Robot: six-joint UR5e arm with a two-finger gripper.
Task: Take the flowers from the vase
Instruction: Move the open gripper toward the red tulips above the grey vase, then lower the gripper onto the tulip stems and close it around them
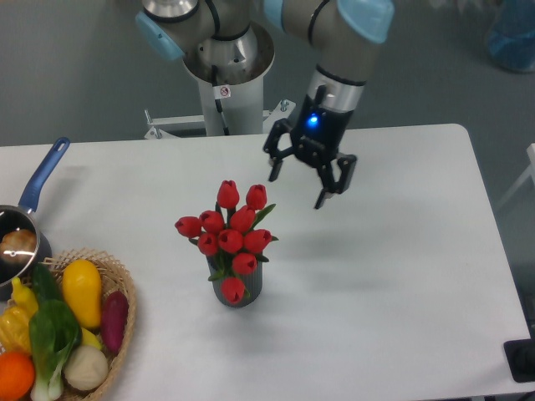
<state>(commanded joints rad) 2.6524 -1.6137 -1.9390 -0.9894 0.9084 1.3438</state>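
Observation:
My gripper should next grab the flowers by their stems to lift the flowers (230, 232) out of the vase (238, 292).
The flowers (230, 232), a bunch of red tulip buds with green stems and leaves, stand in the vase (238, 292), a small dark grey ribbed cylinder near the middle of the white table. The bunch spreads wider than the vase and hides its mouth. My gripper (298, 190) hangs above the table, up and to the right of the flowers, apart from them. Its two dark fingers are spread and hold nothing.
A wicker basket (125, 322) with colourful vegetables sits at the front left corner. A dark saucepan (15, 242) with a blue handle is at the left edge. The arm's base column (226, 83) stands behind the table's far edge.

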